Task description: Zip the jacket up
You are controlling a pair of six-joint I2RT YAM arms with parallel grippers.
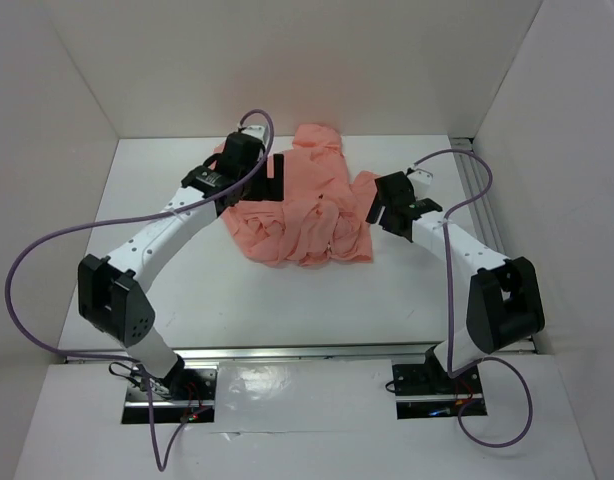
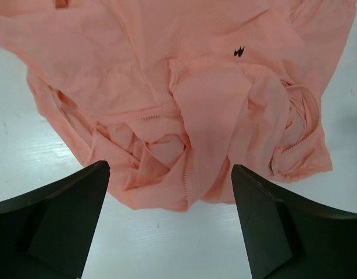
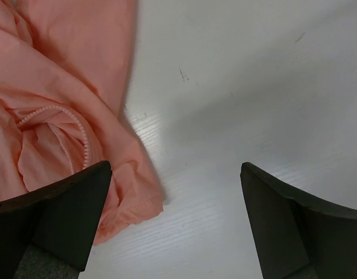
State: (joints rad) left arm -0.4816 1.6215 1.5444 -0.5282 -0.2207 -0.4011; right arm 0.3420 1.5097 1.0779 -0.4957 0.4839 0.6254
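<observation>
The jacket (image 1: 307,205) should next be grabbed by my left gripper at its folded edge along the zipper teeth, so that this front panel is spread for zipping up.
The salmon-pink jacket (image 1: 307,205) lies crumpled in the middle of the white table. My left gripper (image 1: 270,178) is open at the jacket's left edge. In the left wrist view (image 2: 170,218) it hangs over the jacket's folds (image 2: 207,99), where a line of pale zipper teeth (image 2: 148,115) shows. My right gripper (image 1: 379,208) is open at the jacket's right edge. In the right wrist view (image 3: 175,218) a jacket corner (image 3: 132,197) with a curved run of zipper teeth (image 3: 74,125) lies by the left finger. The zipper pull is not visible.
White walls enclose the table (image 1: 287,290) on three sides. A purple cable (image 1: 27,260) loops from the left arm, another (image 1: 452,230) from the right arm. A rail (image 1: 477,190) runs along the right edge.
</observation>
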